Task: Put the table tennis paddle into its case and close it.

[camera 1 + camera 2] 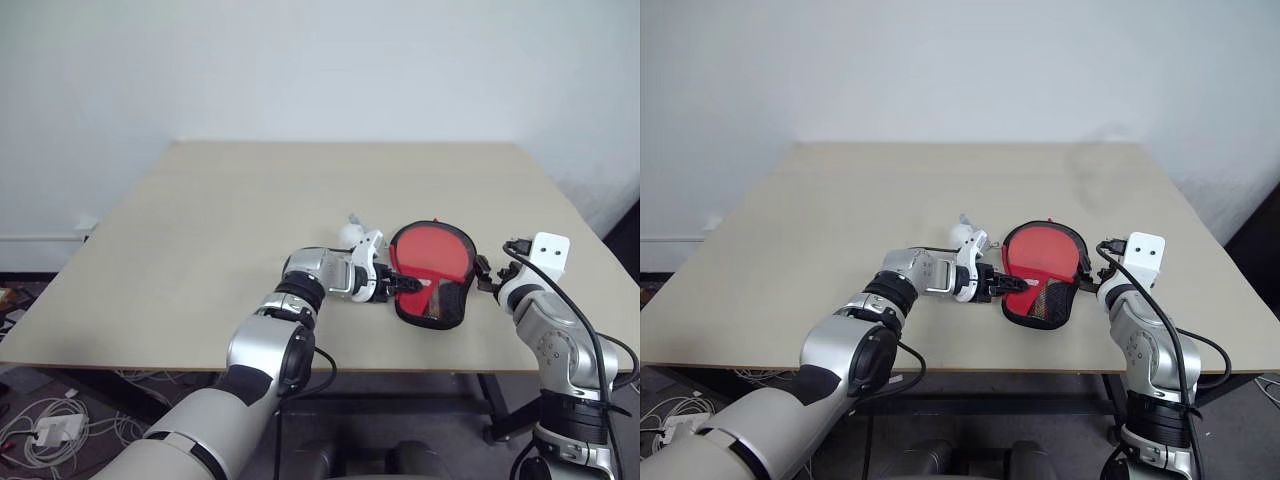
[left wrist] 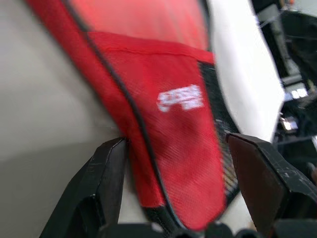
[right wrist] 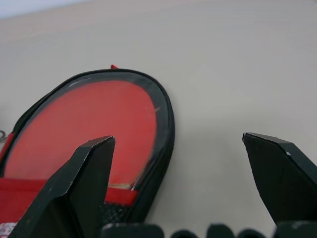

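Observation:
I need to grab the case (image 1: 432,275) with my left gripper next, by the red edge of its narrow end (image 1: 404,300), to pull the case toward me until that end sticks out over the table's near edge.
The case (image 1: 432,275) lies flat near the table's front edge, its black edging running round most of it, with red fabric along its left edge. Through its clear half shows the red face of the table tennis paddle (image 1: 430,250); the handle is hidden under the red mesh at the narrow end (image 2: 183,148). My left gripper (image 1: 405,285) reaches in from the left, open, with the narrow end between its fingers (image 2: 106,178). Just right of the case, my right gripper (image 3: 177,139) stands open with bare table between its fingers, beside the case's round rim (image 3: 166,124).
A small whitish ball (image 1: 350,232) rests on the beige table (image 1: 200,220) just behind my left wrist. The table's front edge runs well in front of both grippers, with bare table between. Cables lie on the floor at the lower left.

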You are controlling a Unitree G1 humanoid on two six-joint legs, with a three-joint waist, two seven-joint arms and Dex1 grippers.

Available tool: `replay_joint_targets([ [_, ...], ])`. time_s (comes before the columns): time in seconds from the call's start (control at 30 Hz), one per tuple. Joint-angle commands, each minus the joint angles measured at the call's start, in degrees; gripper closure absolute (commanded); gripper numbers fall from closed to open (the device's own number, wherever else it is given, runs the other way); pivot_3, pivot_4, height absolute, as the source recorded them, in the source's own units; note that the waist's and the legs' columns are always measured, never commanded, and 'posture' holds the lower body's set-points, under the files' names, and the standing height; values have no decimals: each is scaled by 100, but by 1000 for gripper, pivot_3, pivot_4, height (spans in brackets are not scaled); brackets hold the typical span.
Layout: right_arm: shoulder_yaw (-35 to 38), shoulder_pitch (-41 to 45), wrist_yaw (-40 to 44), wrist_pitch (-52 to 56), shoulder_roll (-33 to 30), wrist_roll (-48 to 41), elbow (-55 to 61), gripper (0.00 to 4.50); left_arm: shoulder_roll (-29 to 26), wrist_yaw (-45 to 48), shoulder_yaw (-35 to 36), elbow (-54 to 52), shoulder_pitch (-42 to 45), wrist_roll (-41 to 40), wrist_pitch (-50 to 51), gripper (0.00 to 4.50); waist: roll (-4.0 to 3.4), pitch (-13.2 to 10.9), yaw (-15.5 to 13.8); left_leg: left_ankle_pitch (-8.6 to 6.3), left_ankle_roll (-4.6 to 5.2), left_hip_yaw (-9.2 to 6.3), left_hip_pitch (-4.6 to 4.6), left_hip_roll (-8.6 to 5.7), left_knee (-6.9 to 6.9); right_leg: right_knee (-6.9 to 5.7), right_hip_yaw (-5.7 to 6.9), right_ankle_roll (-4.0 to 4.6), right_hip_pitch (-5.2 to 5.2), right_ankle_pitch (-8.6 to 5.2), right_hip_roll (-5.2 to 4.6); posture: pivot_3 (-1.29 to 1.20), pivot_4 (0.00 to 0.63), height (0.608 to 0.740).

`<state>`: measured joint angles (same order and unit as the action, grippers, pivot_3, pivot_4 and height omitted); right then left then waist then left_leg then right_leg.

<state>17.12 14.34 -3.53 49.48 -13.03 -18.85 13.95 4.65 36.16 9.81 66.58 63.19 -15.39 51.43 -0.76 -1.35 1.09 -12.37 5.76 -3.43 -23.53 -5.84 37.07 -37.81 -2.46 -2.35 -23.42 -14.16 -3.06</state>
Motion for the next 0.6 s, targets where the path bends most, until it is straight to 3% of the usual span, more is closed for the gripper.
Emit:
replay_joint_targets([
  [0.03, 103, -22, -61, -120, 16, 63, 279, 22, -181, -66, 158, -15, 258, -120, 124, 1105, 0, 0, 2, 0, 0, 0, 0, 0, 0, 0, 0, 0, 0, 0, 0, 0, 0, 740],
  [0.37, 154, -49, -115, -155, 64, 149, 286, 22, -283, -131, 143, 50, 285, -112, 219, 1105, 0, 0, 3, 0, -2, 0, 1, -1, -1, 0, -1, 0, -2, 0, 1, 0, 0, 740],
  [0.6, 144, 6, -177, -204, 127, 175, 230, 22, 351, -166, 59, 201, 268, -115, 139, 1105, -2, 1, -81, 0, -1, -7, 1, -15, 0, 1, 1, 0, 2, 0, -7, 0, 0, 740],
])
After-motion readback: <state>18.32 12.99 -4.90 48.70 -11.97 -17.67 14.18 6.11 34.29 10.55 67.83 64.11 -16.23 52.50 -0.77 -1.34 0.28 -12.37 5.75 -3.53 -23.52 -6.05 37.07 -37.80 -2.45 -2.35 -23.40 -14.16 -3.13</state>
